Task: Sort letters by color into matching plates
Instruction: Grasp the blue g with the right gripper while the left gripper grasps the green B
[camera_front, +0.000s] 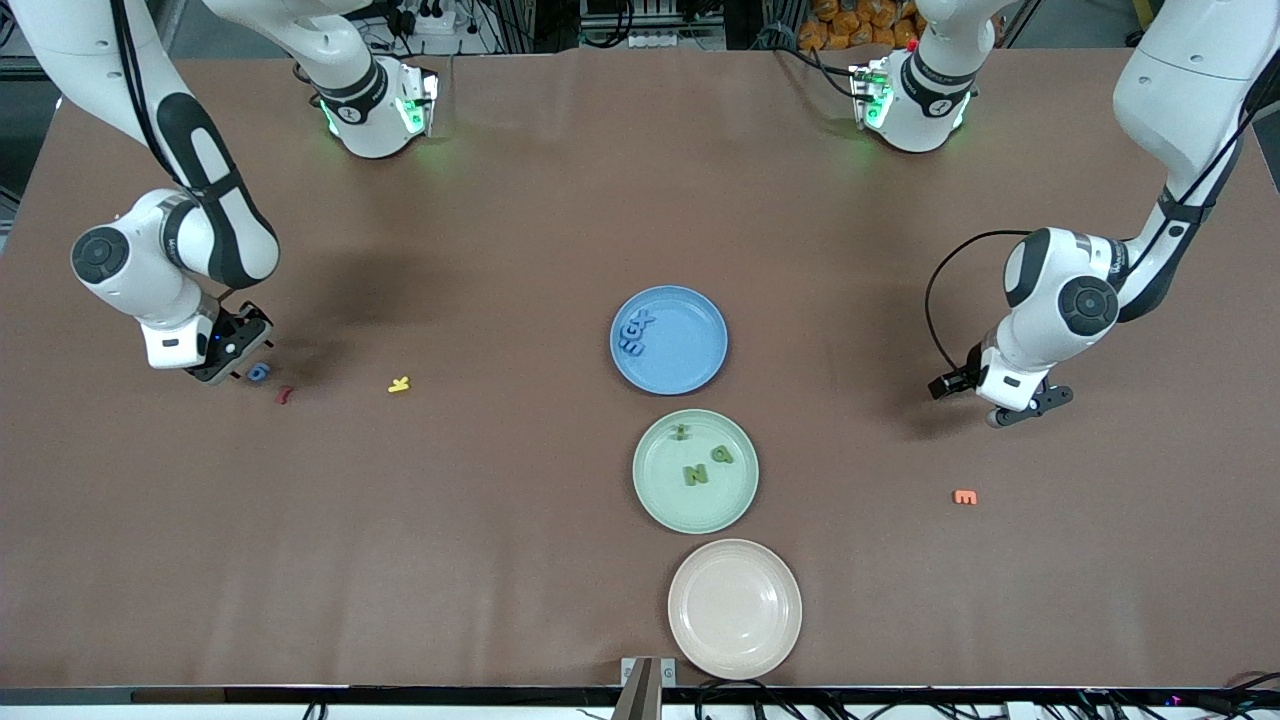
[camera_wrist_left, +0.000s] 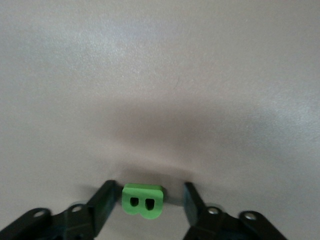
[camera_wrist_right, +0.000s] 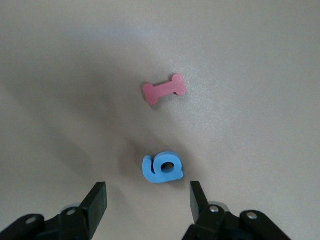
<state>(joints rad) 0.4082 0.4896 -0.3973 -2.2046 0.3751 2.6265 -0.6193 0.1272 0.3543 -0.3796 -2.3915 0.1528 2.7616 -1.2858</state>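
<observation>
My right gripper is going to grab the blue letter next across its loop and curved tail (camera_front: 258, 372), to sort the letter onto the blue plate (camera_front: 692, 352).
The blue plate (camera_front: 692, 352) holds a cluster of blue letters (camera_front: 635, 332). Nearer the camera, the mint green plate (camera_front: 662, 482) holds three green letters (camera_front: 696, 474). My left gripper (camera_wrist_left: 150, 186) is down at the table toward the left arm's end (camera_front: 1020, 408), open around a green B (camera_wrist_left: 143, 201); one finger is close against it and the other stands apart. My right gripper (camera_wrist_right: 147, 185) is low toward the right arm's end (camera_front: 232, 362), open. A blue letter (camera_wrist_right: 163, 168) lies just ahead of its fingertips (camera_front: 258, 372), not between them.
A pink-red letter (camera_wrist_right: 164, 91) lies close to the blue one (camera_front: 285, 394), and a yellow k (camera_front: 399, 384) lies nearer the plates. An orange letter (camera_front: 965, 496) lies nearer the camera than the left gripper. A beige-pink plate (camera_front: 735, 610) sits at the front edge.
</observation>
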